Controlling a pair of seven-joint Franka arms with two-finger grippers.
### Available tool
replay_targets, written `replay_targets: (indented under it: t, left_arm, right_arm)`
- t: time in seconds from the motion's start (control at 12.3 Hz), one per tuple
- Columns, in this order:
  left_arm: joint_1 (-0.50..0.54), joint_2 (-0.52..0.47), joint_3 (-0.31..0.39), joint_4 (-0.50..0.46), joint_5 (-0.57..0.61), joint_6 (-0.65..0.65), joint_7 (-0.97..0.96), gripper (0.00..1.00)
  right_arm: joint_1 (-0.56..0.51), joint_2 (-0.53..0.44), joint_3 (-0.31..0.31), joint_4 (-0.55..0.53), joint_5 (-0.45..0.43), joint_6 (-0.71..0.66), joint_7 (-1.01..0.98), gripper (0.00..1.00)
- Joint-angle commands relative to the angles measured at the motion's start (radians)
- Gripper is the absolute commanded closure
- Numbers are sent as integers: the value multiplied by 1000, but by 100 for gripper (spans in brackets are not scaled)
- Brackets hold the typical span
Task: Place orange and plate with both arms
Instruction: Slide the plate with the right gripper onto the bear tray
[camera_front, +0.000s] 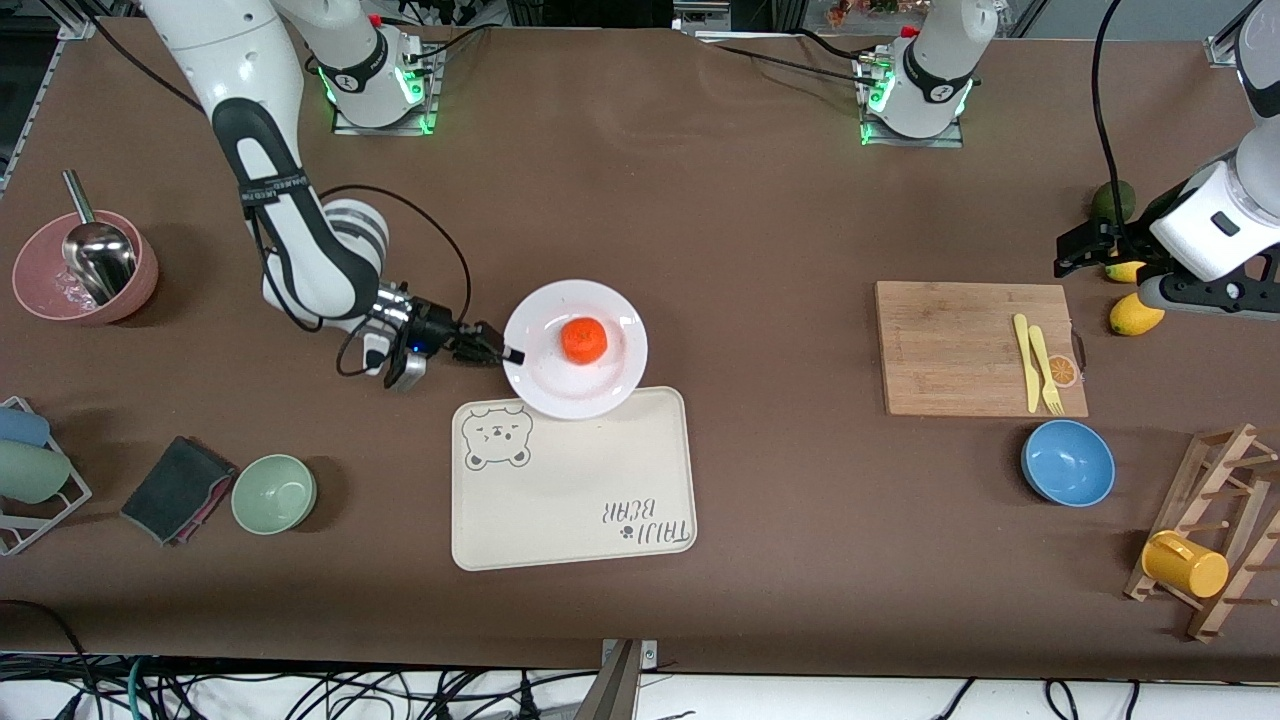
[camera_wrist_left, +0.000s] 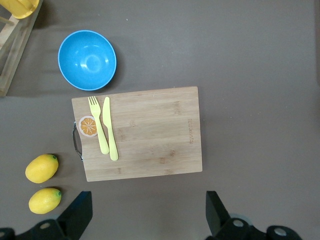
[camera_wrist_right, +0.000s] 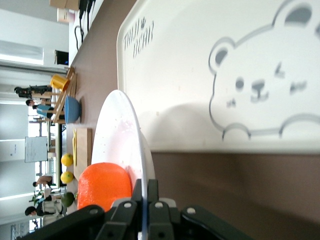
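Note:
My right gripper holds the white plate, and the white plate's base (camera_front: 576, 382) is short of the tray's middle. It should move the plate toward the cream bear-print tray's middle (camera_front: 573, 482) before letting it go.
The orange (camera_front: 583, 340) lies in the middle of the white plate (camera_front: 610, 310). The plate's edge nearest the front camera overlaps the rim of the cream bear-print tray (camera_front: 570, 490). My right gripper (camera_front: 508, 354) is shut on the plate's rim, on the side toward the right arm's end of the table. In the right wrist view the rim of the plate (camera_wrist_right: 120, 135) is pinched in the right gripper (camera_wrist_right: 145, 192), with the orange (camera_wrist_right: 102, 185) beside it. My left gripper (camera_wrist_left: 147, 217) hangs open and empty over bare table beside the cutting board (camera_wrist_left: 145, 132).
The cutting board (camera_front: 975, 345) carries a yellow fork and knife (camera_front: 1035, 360). Around it are a blue bowl (camera_front: 1067, 462), lemons (camera_front: 1135, 315), a green fruit (camera_front: 1112, 200) and a wooden rack with a mug (camera_front: 1185, 563). A green bowl (camera_front: 274, 492), dark cloth (camera_front: 178, 488) and pink bowl (camera_front: 85, 268) sit toward the right arm's end.

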Motion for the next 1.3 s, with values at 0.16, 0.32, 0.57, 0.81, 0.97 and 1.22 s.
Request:
replay_targets:
  t: [0.16, 0.32, 0.57, 0.81, 0.97, 1.22]
  left_arm:
    - [-4, 6, 0, 21, 19, -16, 19, 0]
    - [-4, 6, 0, 21, 19, -16, 19, 0]
    - [-4, 8, 0, 21, 19, -16, 19, 0]
    - [-4, 6, 0, 21, 19, -16, 19, 0]
    - [-4, 6, 0, 21, 19, -16, 20, 0]
    - [-3, 6, 0, 22, 19, -16, 19, 0]
  right_arm:
    - [-129, 226, 4, 345, -223, -146, 211, 100]
    - [-142, 303, 4, 431, -239, -155, 219, 100]
    - [-142, 372, 4, 518, -239, -151, 217, 100]
    - [-135, 401, 4, 557, -239, -149, 211, 100]
    - [-129, 423, 4, 580, -239, -144, 205, 100]
    - [-132, 422, 4, 586, -241, -147, 210, 93]
